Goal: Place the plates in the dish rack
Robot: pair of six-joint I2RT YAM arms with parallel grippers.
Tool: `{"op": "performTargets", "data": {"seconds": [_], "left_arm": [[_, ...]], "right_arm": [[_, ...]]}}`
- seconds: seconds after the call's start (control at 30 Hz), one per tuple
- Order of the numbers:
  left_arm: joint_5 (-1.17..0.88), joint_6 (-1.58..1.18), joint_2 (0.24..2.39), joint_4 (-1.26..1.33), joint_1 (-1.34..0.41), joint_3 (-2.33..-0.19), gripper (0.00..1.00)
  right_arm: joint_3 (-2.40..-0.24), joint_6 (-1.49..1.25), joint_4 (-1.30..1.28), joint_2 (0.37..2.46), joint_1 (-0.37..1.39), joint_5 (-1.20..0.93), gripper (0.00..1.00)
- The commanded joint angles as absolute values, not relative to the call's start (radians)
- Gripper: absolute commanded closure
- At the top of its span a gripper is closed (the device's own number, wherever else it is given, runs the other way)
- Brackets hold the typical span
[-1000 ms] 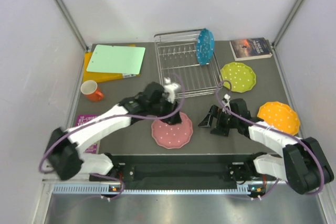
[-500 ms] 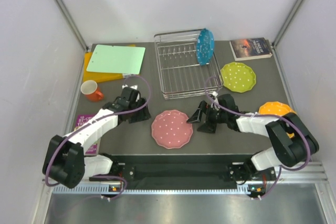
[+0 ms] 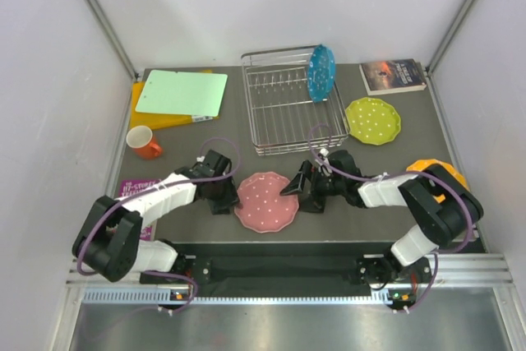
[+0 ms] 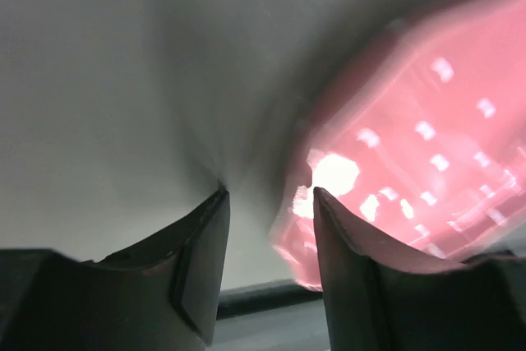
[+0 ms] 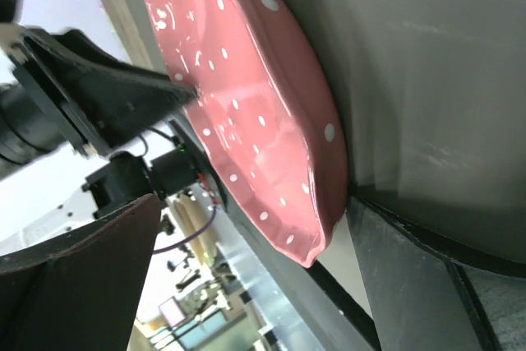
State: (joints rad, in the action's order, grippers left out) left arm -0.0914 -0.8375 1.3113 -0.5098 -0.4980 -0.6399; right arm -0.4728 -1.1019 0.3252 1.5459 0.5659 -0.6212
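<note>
The plate's broad side has to stay free to stand between rack wires, so my right gripper needs to grab the pink plate by its wavy rim edge.
The pink plate lies flat near the table's front edge. My left gripper is low at its left rim; in the left wrist view the jaws are open, with the plate by the right finger. My right gripper is open at the plate's right rim; in the right wrist view the rim of the plate lies between the wide jaws. The blue plate stands in the dish rack. The yellow-green plate lies right of the rack. The orange plate is partly hidden by my right arm.
A green cutting board on a yellow one lies at the back left. An orange mug stands in front of it. A book lies at the back right and a purple booklet at the front left. Side walls close in the table.
My left gripper left the top of the pink plate, swung left, then came down at its left rim. My right gripper moved left to the plate's right rim.
</note>
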Motion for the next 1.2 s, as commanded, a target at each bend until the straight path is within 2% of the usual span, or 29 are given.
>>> {"op": "performTargets", "data": {"seconds": [0.0,0.13,0.33,0.47,0.57,0.6,0.77,0.87,0.9,1.0,1.17], "left_arm": [[-0.144,-0.943,1.348,-0.407,-0.564,-0.609,0.5],[-0.187,-0.999,1.393,-0.327,-0.629,-0.594,0.51],[-0.189,-0.997,1.404,-0.238,-0.666,-0.554,0.62],[-0.192,-0.963,1.405,-0.238,-0.683,-0.566,0.63],[-0.193,-0.951,1.407,-0.226,-0.692,-0.566,0.64],[-0.196,-0.947,1.407,-0.221,-0.696,-0.568,0.65],[-0.219,-0.936,1.41,-0.181,-0.742,-0.58,0.65],[-0.229,-0.937,1.417,-0.175,-0.765,-0.584,0.65],[-0.23,-0.936,1.419,-0.176,-0.77,-0.589,0.65],[-0.232,-0.93,1.417,-0.176,-0.787,-0.592,0.65],[-0.241,-0.927,1.43,-0.163,-0.793,-0.594,0.65]], "right_arm": [[-0.449,-1.137,0.281,1.664,0.617,-0.46,0.02],[-0.456,-1.21,0.321,1.664,0.67,-0.419,0.02],[-0.453,-1.201,0.322,1.638,0.709,-0.348,0.02],[-0.433,-1.187,0.33,1.592,0.715,-0.313,0.04],[-0.423,-1.169,0.318,1.565,0.697,-0.301,0.11],[-0.422,-1.154,0.318,1.557,0.692,-0.299,0.17],[-0.433,-1.127,0.362,1.549,0.661,-0.285,0.22],[-0.443,-1.14,0.376,1.554,0.661,-0.296,0.29],[-0.443,-1.144,0.385,1.554,0.663,-0.301,0.38],[-0.439,-1.137,0.417,1.546,0.661,-0.304,0.5],[-0.44,-1.111,0.494,1.54,0.66,-0.334,0.53]]}}
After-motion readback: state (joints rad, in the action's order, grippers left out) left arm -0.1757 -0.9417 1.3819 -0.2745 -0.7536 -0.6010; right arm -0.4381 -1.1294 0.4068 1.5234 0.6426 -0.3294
